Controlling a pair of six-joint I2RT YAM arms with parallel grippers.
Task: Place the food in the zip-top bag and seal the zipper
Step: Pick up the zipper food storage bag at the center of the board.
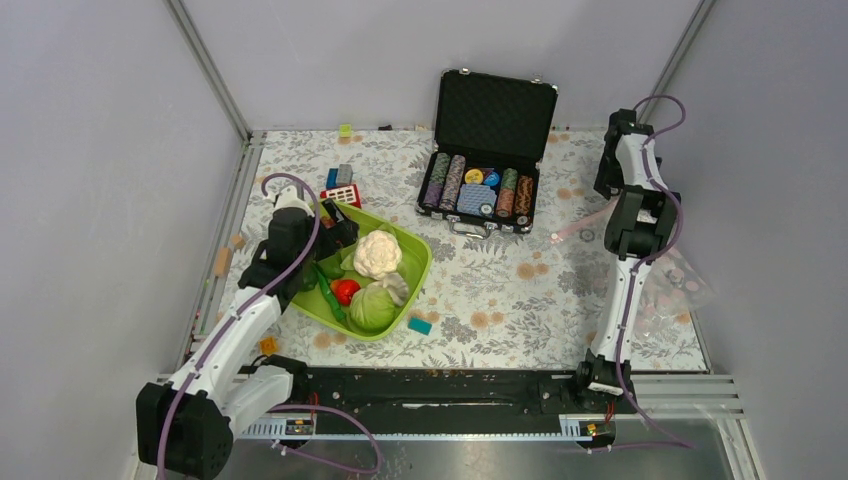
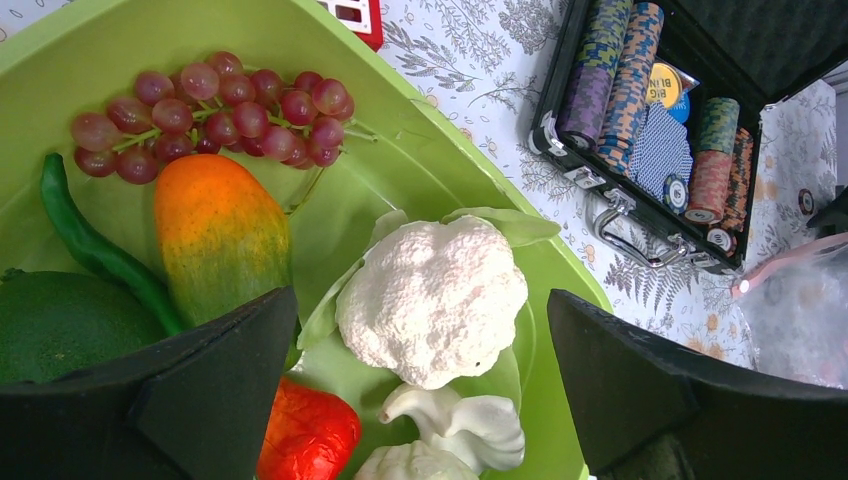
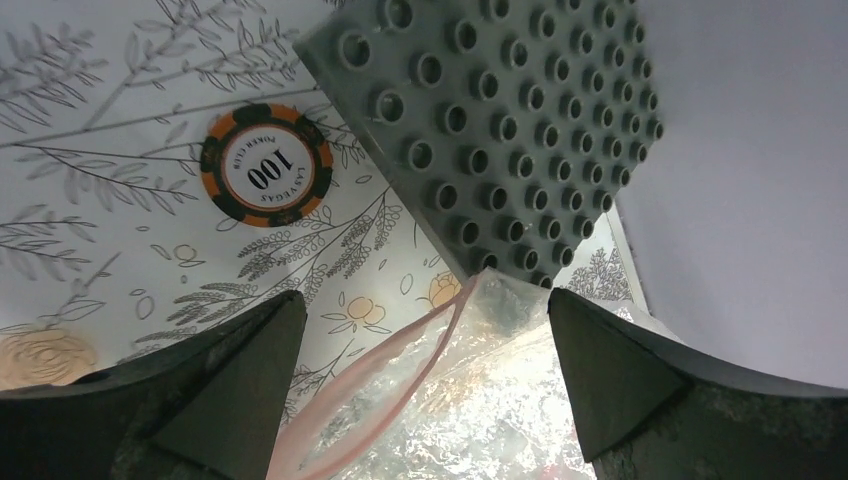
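Observation:
The opening of the zip-top bag needs to come beside the tray for food. My right gripper should grab the bag by its pink zipper end near the baseplate next.
The food lies in a lime-green tray (image 1: 420,262): white cauliflower (image 2: 432,300), pale cabbage (image 2: 440,445), red tomato (image 2: 310,435), orange fruit (image 2: 220,235), dark green fruit (image 2: 55,325), green pod (image 2: 95,245) and grapes (image 2: 215,110). My left gripper (image 2: 420,400) is open and empty above the back left of the tray, tilted toward the cauliflower (image 1: 377,252). The clear zip-top bag (image 3: 520,400) lies at the right (image 1: 670,285); its pink zipper (image 3: 400,370) gapes slightly. My right gripper (image 3: 420,390) is open and empty just above the bag's mouth.
An open black poker-chip case (image 1: 490,150) stands at the back centre. A grey studded baseplate (image 3: 500,130) and a loose poker chip (image 3: 265,165) lie beyond the bag's mouth. Building blocks (image 1: 342,185) sit behind the tray and a teal block (image 1: 420,325) in front. Walls enclose the table.

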